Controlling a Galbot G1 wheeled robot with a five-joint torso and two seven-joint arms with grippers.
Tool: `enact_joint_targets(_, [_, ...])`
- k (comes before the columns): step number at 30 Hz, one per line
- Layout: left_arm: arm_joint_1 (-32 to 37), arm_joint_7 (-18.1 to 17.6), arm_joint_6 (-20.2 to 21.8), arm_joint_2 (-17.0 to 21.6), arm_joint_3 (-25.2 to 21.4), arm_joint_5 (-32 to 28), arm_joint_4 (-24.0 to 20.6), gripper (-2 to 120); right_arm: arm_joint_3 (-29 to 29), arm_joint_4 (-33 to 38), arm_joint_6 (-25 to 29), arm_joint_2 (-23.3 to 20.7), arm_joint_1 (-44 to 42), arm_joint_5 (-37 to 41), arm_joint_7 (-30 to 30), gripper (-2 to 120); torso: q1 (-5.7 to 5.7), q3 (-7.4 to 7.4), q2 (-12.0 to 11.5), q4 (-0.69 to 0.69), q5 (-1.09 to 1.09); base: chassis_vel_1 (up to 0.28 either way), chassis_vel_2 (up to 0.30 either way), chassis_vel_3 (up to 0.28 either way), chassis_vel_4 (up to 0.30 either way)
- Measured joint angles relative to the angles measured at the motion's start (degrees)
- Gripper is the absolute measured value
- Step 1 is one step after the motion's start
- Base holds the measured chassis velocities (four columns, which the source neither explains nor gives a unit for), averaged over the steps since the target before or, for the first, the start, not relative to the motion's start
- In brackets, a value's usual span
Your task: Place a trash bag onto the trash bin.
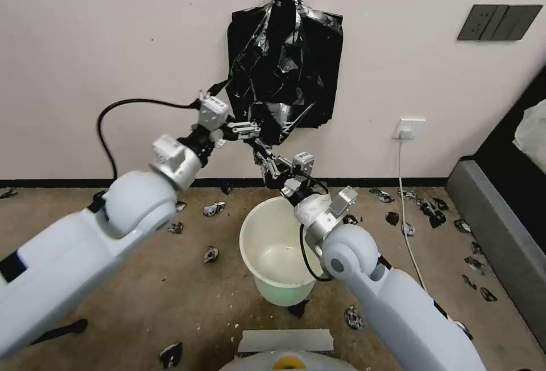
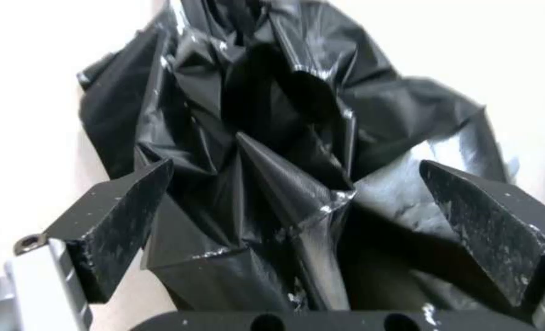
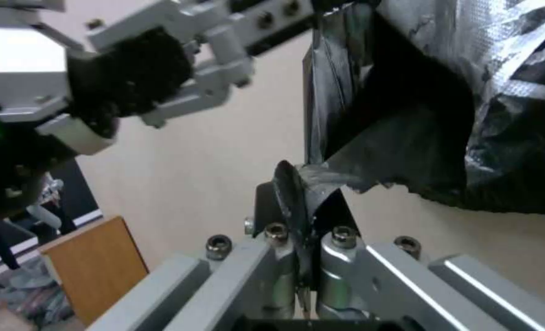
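My left gripper is going to pinch the bag by its crumpled lower edge (image 1: 259, 125) next. Loose folds stand out there, right between my open fingers.
The trash bag (image 1: 284, 69), glossy black and wrinkled, hangs against the wall from a point near its top. My left gripper (image 1: 253, 129) is at the bag's lower left edge. In the left wrist view it stands open (image 2: 297, 202), its fingers (image 2: 119, 220) wide apart with crumpled bag film (image 2: 272, 138) between them. Just below, my right gripper (image 1: 264, 159) is shut on the bag's bottom corner. The right wrist view shows that pinched strip of film (image 3: 300, 193) between the closed jaws. The trash bin (image 1: 278, 251), round and white, stands open on the floor under both grippers.
Small black plastic scraps (image 1: 211, 209) lie scattered over the brown carpet around the bin. A white cable (image 1: 406, 211) runs down from a wall socket (image 1: 408, 129). A grey furniture edge (image 1: 489, 229) borders the right side. A wooden panel (image 3: 94, 266) stands off to one side.
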Motion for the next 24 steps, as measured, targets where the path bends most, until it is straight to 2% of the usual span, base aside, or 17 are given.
enact_joint_targets(7, [-5.0, -1.1, 3.4, -0.3, 4.1, 0.7, 2.1, 100, 0.0, -0.4, 0.0, 0.2, 0.7, 0.7, -0.1, 0, 0.0, 0.0, 0.0, 0.0, 0.0, 0.0, 0.0, 0.0, 0.0])
enact_joint_targets(13, [-6.1, -1.7, 6.1, 0.4, 4.5, 1.0, 2.0, 99, 0.0, -0.4, 0.0, 0.4, 0.3, 0.6, -0.1, 0, 0.0, 0.0, 0.0, 0.01, 0.0, 0.0, 0.0, 0.0, 0.0])
enact_joint_targets(16, [-6.3, -1.7, 6.9, 1.0, 4.5, 1.1, 1.7, 93, 0.2, -0.4, 0.0, 0.4, 0.0, 0.6, -0.1, 0, 0.0, 0.0, 0.0, 0.01, 0.0, 0.0, 0.0, 0.0, 0.0])
enact_joint_targets(18, [-7.2, -1.7, 7.1, 1.2, 4.9, 1.1, 2.1, 83, 0.4, -0.1, 0.0, 0.2, -0.1, 0.6, -0.1, 0, 0.0, -0.01, 0.0, 0.01, 0.0, 0.0, 0.0, 0.0, 0.0])
enact_joint_targets(19, [-7.2, -1.7, 7.1, 1.2, 4.9, 1.1, 2.1, 83, 0.4, -0.1, 0.0, 0.2, -0.1, 0.6, -0.1, 0, 0.0, -0.01, 0.0, 0.01, 0.0, 0.0, 0.0, 0.0, 0.0])
enact_joint_targets(22, [-9.4, -2.1, 7.1, 0.5, 7.0, 1.1, 3.6, 68, 0.6, 0.6, 0.0, -0.1, 0.0, 1.3, -0.1, 0, 0.0, -0.01, 0.0, 0.0, 0.0, 0.0, 0.0, 0.0, 0.0])
enact_joint_targets(24, [-10.2, -2.5, 7.2, 0.3, 7.7, 1.1, 4.0, 65, 0.7, 0.9, 0.0, -0.2, 0.0, 1.6, 0.0, 0, 0.0, -0.01, 0.0, 0.0, 0.0, 0.0, 0.0, 0.0, 0.0])
